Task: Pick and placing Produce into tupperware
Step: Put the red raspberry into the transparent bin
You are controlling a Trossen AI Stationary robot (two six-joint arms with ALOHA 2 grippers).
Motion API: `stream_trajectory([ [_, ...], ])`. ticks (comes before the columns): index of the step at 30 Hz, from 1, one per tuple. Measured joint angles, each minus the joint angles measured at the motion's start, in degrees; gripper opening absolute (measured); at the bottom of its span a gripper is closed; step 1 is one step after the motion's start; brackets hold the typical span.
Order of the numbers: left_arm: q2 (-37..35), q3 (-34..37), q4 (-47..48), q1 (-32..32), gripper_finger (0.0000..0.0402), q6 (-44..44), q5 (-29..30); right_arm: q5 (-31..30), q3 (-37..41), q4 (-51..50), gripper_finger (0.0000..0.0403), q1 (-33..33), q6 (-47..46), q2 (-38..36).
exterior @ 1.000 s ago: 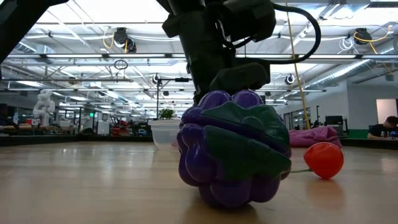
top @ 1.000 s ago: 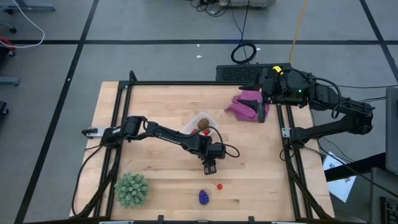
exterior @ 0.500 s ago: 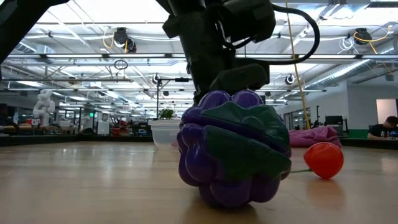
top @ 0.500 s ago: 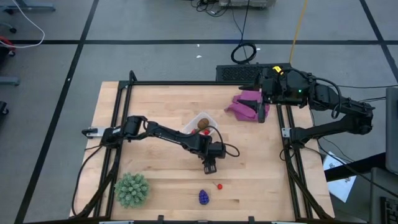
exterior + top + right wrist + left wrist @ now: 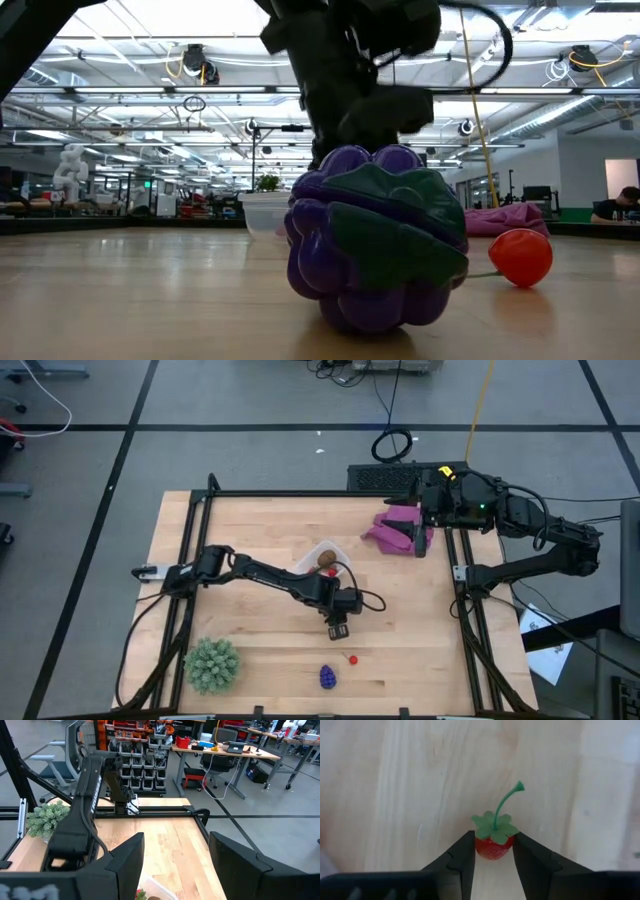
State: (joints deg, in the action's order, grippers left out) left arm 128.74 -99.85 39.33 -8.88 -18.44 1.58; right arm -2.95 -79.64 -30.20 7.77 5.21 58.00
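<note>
The strawberry (image 5: 494, 847) is hanging above wood, short of the clear tub. It needs to move toward the tub before my left gripper lets go of it.
My left gripper (image 5: 338, 629) stands mid-table, just near of the clear square tub (image 5: 301, 566), and is shut on a tiny red strawberry (image 5: 494, 847) with green leaves and a stem. The tub holds a brown oval (image 5: 327, 557) and a red piece (image 5: 331, 571). A red cherry (image 5: 353, 658) and the purple grape bunch (image 5: 328, 677) lie on the wood toward the near edge; in the low view the grape bunch (image 5: 375, 240) hides my left fingertips. My right gripper (image 5: 421, 541) waits open at the far right, by the magenta cloth (image 5: 395, 525). My left gripper pinches the strawberry's red body (image 5: 485, 848) between its two fingers (image 5: 462, 857), one on each side, at their free ends. The leaves and curved stem (image 5: 506, 802) stick out beyond the fingertips. Whether the berry rests on the table or is clear of it, I cannot tell.
A green spiky ball plant (image 5: 212, 665) sits at the near left corner. Black frame rails (image 5: 196, 550) run along the table's left and right sides. Bare wood (image 5: 420, 630) lies right of my left gripper. A cable loop (image 5: 368, 600) hangs by the left wrist.
</note>
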Motion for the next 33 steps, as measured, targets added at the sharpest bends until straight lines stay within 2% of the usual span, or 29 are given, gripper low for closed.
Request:
stream_trajectory([
  [7, -2.0, -2.7, 2.4, -0.3, 0.0124, 0.8, 1.5, 0.0, 0.0, 0.0, 0.0215, 0.0, 0.0, 0.0],
  [13, -2.5, -9.3, 13.7, 0.6, 0.0124, 4.7, 8.2, 0.0, 0.0, 0.0, 0.0215, 0.0, -0.6, 0.0],
  [17, -2.5, -11.9, 20.3, 3.9, 0.0124, 5.7, 9.3, 0.0, 0.0, -0.2, 0.0215, 0.0, -1.5, 0.0],
  [23, -2.5, -12.4, 28.3, 8.7, 0.0124, 3.3, 9.2, 0.0, 0.0, -2.2, 0.0215, 0.0, -1.5, 0.0],
  [33, -2.5, -10.7, 29.6, 10.8, 0.0124, 4.4, 8.9, 0.0, 0.0, -5.1, 0.0215, 0.0, -1.2, 0.0],
])
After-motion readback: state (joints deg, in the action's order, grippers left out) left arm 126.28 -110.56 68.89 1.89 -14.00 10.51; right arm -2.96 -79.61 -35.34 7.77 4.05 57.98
